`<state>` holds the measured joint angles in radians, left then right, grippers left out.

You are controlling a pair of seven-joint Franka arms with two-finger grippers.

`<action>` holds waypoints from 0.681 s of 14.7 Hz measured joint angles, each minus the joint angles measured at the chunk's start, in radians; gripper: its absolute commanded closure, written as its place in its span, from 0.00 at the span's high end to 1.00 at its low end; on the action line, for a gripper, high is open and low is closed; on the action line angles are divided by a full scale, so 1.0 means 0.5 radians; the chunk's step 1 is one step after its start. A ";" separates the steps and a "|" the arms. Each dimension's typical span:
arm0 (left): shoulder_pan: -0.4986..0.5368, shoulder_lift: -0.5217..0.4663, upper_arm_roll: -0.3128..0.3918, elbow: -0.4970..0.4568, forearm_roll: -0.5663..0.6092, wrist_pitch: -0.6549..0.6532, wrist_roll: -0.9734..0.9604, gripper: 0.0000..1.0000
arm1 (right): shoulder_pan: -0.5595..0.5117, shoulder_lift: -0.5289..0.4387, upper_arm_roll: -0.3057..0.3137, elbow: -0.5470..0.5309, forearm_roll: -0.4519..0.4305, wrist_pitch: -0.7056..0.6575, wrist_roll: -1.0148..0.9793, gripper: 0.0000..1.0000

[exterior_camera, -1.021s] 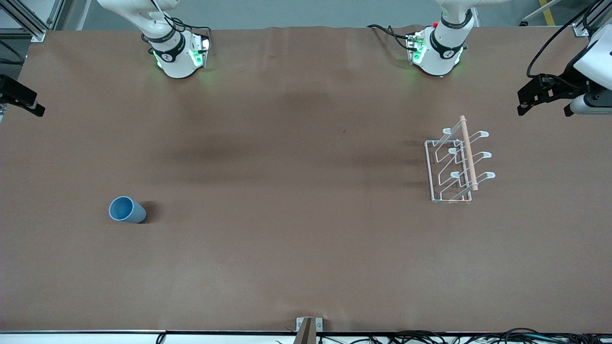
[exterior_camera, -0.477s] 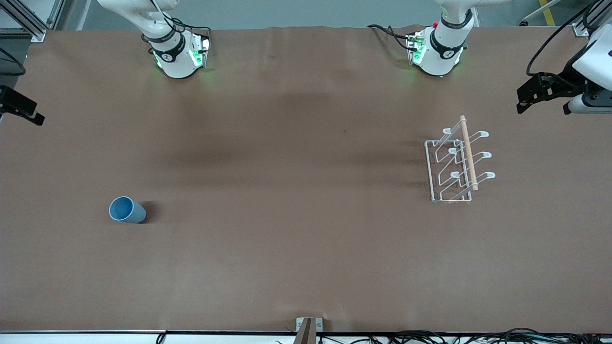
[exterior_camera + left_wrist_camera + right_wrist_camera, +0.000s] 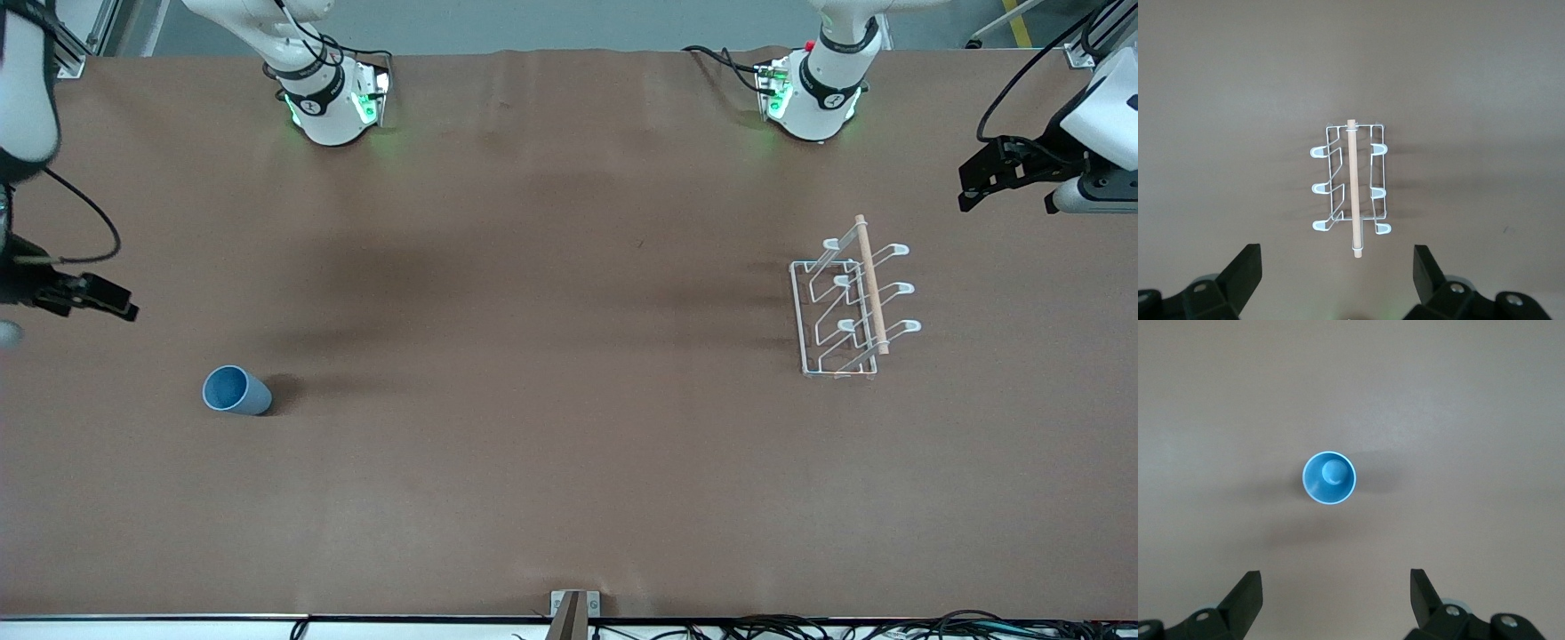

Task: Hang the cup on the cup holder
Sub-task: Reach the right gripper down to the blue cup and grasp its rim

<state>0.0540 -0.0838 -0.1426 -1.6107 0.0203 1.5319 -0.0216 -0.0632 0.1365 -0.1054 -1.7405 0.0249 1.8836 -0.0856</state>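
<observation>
My right gripper reaches the light-blue cup next and grabs it by its rim [image 3: 222, 369], which leaves the cup's closed base free for my left gripper to take.
The light-blue cup [image 3: 236, 391] stands upright, mouth up, on the brown table toward the right arm's end. In the right wrist view the cup [image 3: 1329, 478] shows from above, apart from the fingers. My right gripper [image 3: 120, 307] hangs open and empty over the table near the cup, and its own view [image 3: 1336, 595] shows it empty too. The white wire cup holder [image 3: 849, 307] with its wooden rod stands toward the left arm's end, empty; it also shows in the left wrist view [image 3: 1351, 190]. My left gripper [image 3: 969, 187] is open and empty over the table beside the holder, as its own view [image 3: 1337, 275] also shows.
The two arm bases [image 3: 333, 107] [image 3: 813, 98] stand along the table's edge farthest from the front camera. A small metal bracket [image 3: 574, 606] sits at the edge nearest the front camera. Cables lie along that edge.
My right gripper has swung in from the table's end toward the cup. My left gripper has barely moved. The cup and the holder have not moved.
</observation>
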 measured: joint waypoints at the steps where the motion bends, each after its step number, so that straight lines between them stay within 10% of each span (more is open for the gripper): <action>1: 0.000 0.003 -0.001 0.000 0.000 0.000 0.000 1.00 | -0.003 0.061 0.000 -0.010 0.000 0.053 -0.010 0.97; 10: -0.001 0.025 -0.015 0.004 0.000 0.000 0.000 1.00 | -0.026 0.639 -0.002 -0.019 0.002 0.599 -0.014 0.92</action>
<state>0.0537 -0.0715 -0.1499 -1.6087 0.0203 1.5318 -0.0216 -0.0762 0.4561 -0.1062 -1.7497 0.0261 2.1828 -0.0924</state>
